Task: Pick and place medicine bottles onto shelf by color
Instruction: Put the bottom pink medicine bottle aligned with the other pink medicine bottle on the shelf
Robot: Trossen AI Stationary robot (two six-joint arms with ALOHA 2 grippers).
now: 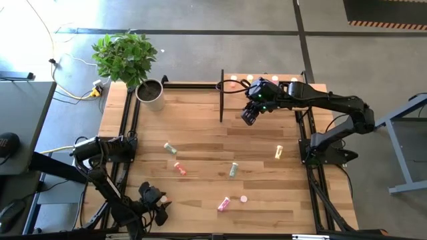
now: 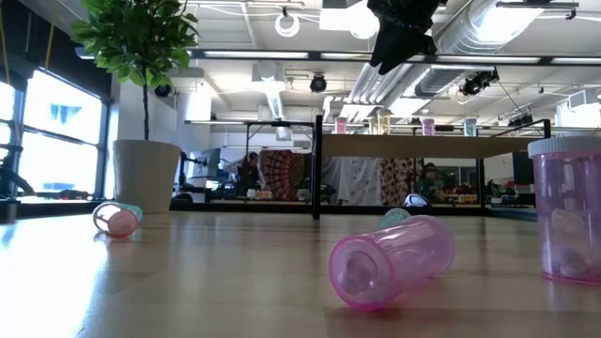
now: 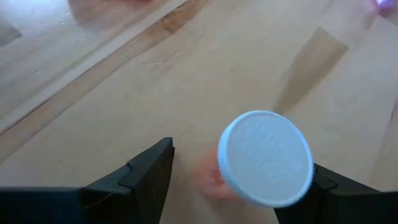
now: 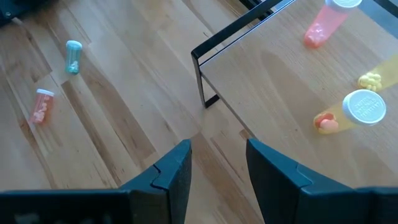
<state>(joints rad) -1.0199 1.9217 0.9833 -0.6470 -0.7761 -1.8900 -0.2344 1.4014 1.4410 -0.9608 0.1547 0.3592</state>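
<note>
My left gripper has its fingers at both sides of the pale cap. It needs to close on the orange bottle.
My left gripper is low over the table's near left part and open. An orange bottle with a pale cap stands between its fingers, close to one of them. My right gripper hangs open and empty, high over the table beside the shelf. Several bottles stand on the shelf, among them an orange one. On the table lie loose bottles: pale green, orange-red, green, yellow and pink. My left gripper is open around the orange bottle. In the wrist view the cap's rim lies right beside one finger, but I cannot tell whether they touch. The other finger stands clear of the bottle.
A potted plant stands at the far left corner. The shelf's thin black upright rises at its left side. A second pink bottle stands upright near the lying one. Black frame rails run along the table's left and right edges.
</note>
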